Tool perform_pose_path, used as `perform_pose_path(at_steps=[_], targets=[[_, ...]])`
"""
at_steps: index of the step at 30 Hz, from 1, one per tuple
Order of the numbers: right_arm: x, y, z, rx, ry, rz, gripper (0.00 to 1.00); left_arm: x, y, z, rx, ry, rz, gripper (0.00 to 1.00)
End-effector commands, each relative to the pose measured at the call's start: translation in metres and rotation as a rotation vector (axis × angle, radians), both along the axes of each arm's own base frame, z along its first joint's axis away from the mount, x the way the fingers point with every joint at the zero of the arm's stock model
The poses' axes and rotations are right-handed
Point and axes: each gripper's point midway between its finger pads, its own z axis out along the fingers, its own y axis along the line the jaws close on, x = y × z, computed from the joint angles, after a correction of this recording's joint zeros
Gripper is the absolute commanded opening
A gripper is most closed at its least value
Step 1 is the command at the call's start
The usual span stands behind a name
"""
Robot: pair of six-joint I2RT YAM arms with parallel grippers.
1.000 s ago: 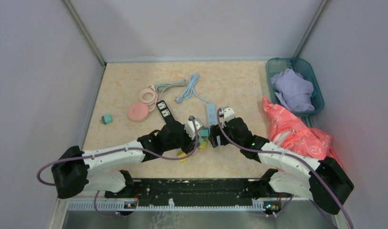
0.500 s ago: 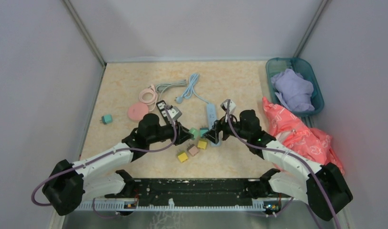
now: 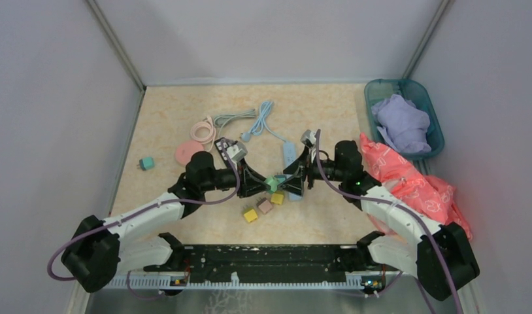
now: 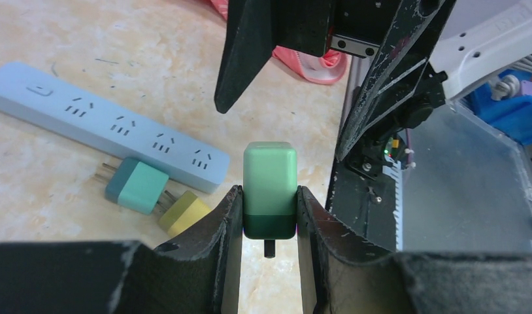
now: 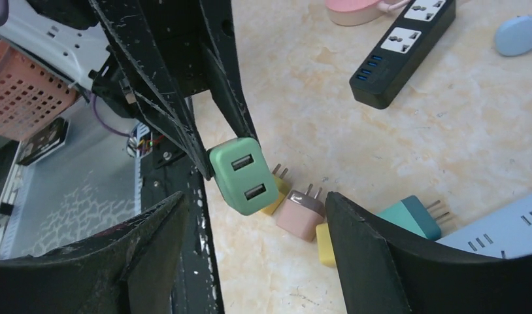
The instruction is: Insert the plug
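My right gripper grabs the green plug by its USB port end (image 3: pixel 275 183) (image 5: pixel 248 178) next, so the plug's pins stay free to go into the power strip.
A green plug (image 4: pixel 270 186) with two USB ports (image 5: pixel 244 175) is held above the table, and my left gripper (image 4: pixel 268 226) is shut on its dark green end. One prong shows below it. In the top view the plug (image 3: pixel 271 182) hangs between the two grippers. My right gripper (image 5: pixel 253 203) is open and faces the plug's port end without touching it. Its fingers (image 4: pixel 247 59) spread wider than the plug. A light blue power strip (image 4: pixel 113 124) lies flat on the table just beyond, and it also shows from above (image 3: pixel 288 156). My left gripper (image 3: pixel 263 183) faces my right gripper (image 3: pixel 293 185) with the plug between them.
Loose plugs lie under the grippers: a pink one (image 5: pixel 301 214), yellow ones (image 5: pixel 325 245) and a teal one (image 5: pixel 410 216). A black power strip (image 5: pixel 400 46) and a pink cable reel (image 3: pixel 188 154) lie to the left. A teal basket (image 3: pixel 433 114) and an orange-pink cloth (image 3: pixel 410 186) are on the right.
Both arms have risen and turned their wrists level, so the grippers now face each other. The left gripper has kept the green plug and lifted it off the table.
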Motion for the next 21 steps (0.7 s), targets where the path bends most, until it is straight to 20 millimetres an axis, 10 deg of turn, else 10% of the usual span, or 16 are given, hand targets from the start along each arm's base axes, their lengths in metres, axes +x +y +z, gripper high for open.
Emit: perform_pose_path(at_steps=[1, 21], targets=[[-0.002, 0.008, 0.034, 0.058, -0.119, 0.111, 0.76, -0.007, -0.011, 0.032, -0.082, -0.052, -0.104, 0.08], [-0.019, 0.014, 0.039, 0.082, -0.101, 0.269, 0.47, -0.018, -0.023, 0.041, -0.114, -0.024, -0.236, 0.08]])
